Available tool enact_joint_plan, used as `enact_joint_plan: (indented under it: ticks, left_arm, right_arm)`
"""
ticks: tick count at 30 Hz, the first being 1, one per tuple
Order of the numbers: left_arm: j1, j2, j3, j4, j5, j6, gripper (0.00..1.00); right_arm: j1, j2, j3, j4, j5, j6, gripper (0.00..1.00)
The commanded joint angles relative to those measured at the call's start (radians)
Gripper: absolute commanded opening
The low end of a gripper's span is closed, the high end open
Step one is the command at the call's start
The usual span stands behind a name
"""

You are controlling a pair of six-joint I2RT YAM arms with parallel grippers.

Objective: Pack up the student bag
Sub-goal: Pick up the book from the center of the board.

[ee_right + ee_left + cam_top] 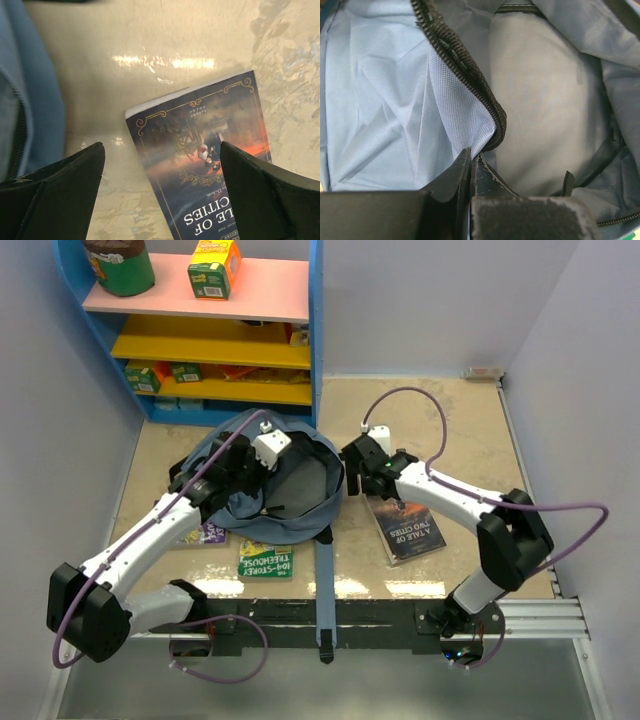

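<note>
My right gripper grips the dark-blue book by its long side edge facing the bag next. That edge of the book then leads into the held-open bag.
The slate-blue student bag (290, 490) lies open in the middle of the table, its dark inside showing. My left gripper (268, 448) is shut on the bag's zipper edge (485, 107) and holds the opening up; the pale lining (545, 110) shows past it. My right gripper (372, 475) is open just right of the bag, over the top edge of a dark-blue book, "A Tale of Two Cities" (405, 525). In the right wrist view the book (210, 165) lies flat between my fingers (260, 195), with the bag's blue edge (30, 115) at the left.
A green book (266, 560) and a purple book (205, 534) lie near the bag's front. A bag strap (326, 590) runs to the table's near edge. A blue shelf unit (215, 330) with boxes stands at the back left.
</note>
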Motion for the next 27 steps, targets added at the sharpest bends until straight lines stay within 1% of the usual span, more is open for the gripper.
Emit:
enact_joint_plan:
  ticks: [1,11,12,15,16,17,18,20,21,23,26,27]
  left_arm:
    - [0.013,-0.039,0.011,0.015,0.031,0.030,0.00]
    - [0.013,-0.043,0.009,0.019,0.083,0.061,0.00]
    - [0.013,-0.045,0.006,0.021,0.083,0.064,0.00]
    - [0.013,-0.049,-0.002,0.021,0.081,0.071,0.00]
    - [0.013,-0.052,-0.005,0.018,0.078,0.078,0.00]
    - [0.013,-0.057,-0.006,0.019,0.074,0.081,0.00]
    - [0.013,-0.057,-0.006,0.018,0.069,0.088,0.00]
    - [0.013,-0.063,-0.005,0.015,0.060,0.094,0.00]
    - [0.013,-0.065,-0.005,0.016,0.058,0.101,0.00]
    - [0.013,-0.068,-0.006,0.013,0.060,0.102,0.00]
    - [0.013,-0.069,-0.006,0.008,0.063,0.107,0.00]
    - [0.013,-0.071,-0.008,0.007,0.063,0.108,0.00]
  right_arm:
    - [-0.001,0.062,-0.002,-0.016,0.028,-0.021,0.99]
    - [-0.014,0.148,-0.074,0.002,0.015,-0.042,0.98]
    - [-0.022,0.173,-0.075,0.008,0.002,-0.045,0.91]
    - [-0.045,0.196,-0.086,0.043,-0.027,-0.059,0.81]
    - [-0.050,0.213,-0.089,0.056,-0.038,-0.064,0.72]
    - [-0.065,0.220,-0.090,0.062,-0.056,-0.068,0.67]
    - [-0.073,0.227,-0.094,0.068,-0.086,-0.070,0.57]
    - [-0.096,0.248,-0.103,0.086,-0.129,-0.081,0.44]
    - [-0.102,0.257,-0.104,0.090,-0.169,-0.084,0.35]
    - [-0.111,0.274,-0.113,0.096,-0.191,-0.085,0.30]
    - [-0.126,0.274,-0.133,0.113,-0.220,-0.085,0.16]
    - [-0.129,0.271,-0.136,0.116,-0.226,-0.084,0.02]
